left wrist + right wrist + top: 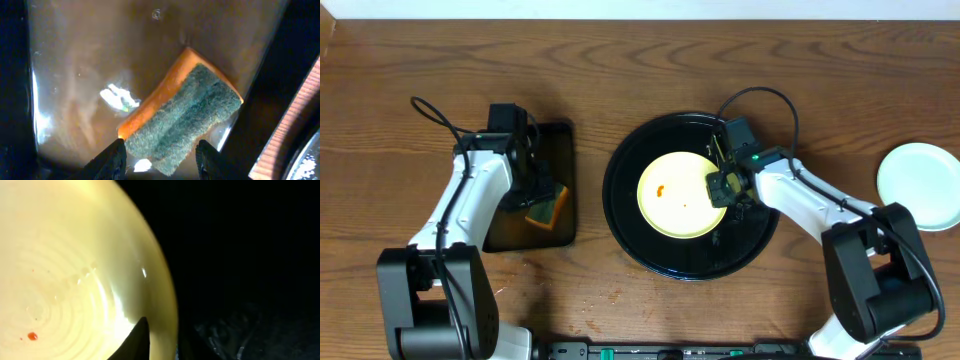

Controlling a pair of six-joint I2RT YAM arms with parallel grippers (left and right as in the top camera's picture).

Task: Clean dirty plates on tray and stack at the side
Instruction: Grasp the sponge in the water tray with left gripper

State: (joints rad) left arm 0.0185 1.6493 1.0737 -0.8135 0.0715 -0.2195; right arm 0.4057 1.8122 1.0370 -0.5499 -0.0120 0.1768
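Observation:
My left gripper is to grab the sponge's near end (156,144) next, from the sponge's green side, so the sponge's orange side stays free to clean the plate.
A pale yellow plate (675,195) with small orange-red smears lies on the round black tray (630,235). My right gripper (723,187) is at the plate's right rim. In the right wrist view one dark finger lies on the plate's (75,270) inner face, the rim sits in the gripper (157,335), and the other finger is hidden against the tray (250,280). A pale mint-blue plate (920,185) lies at the far right on the table. My left gripper (162,157) is open, its fingers either side of a sponge's lower end.
The orange sponge with a green scouring face (190,115) lies in a smaller rectangular black tray (510,235) at the left, under my left gripper (535,195). Wet glints show on that tray's floor (90,60). Bare wooden table surrounds both trays.

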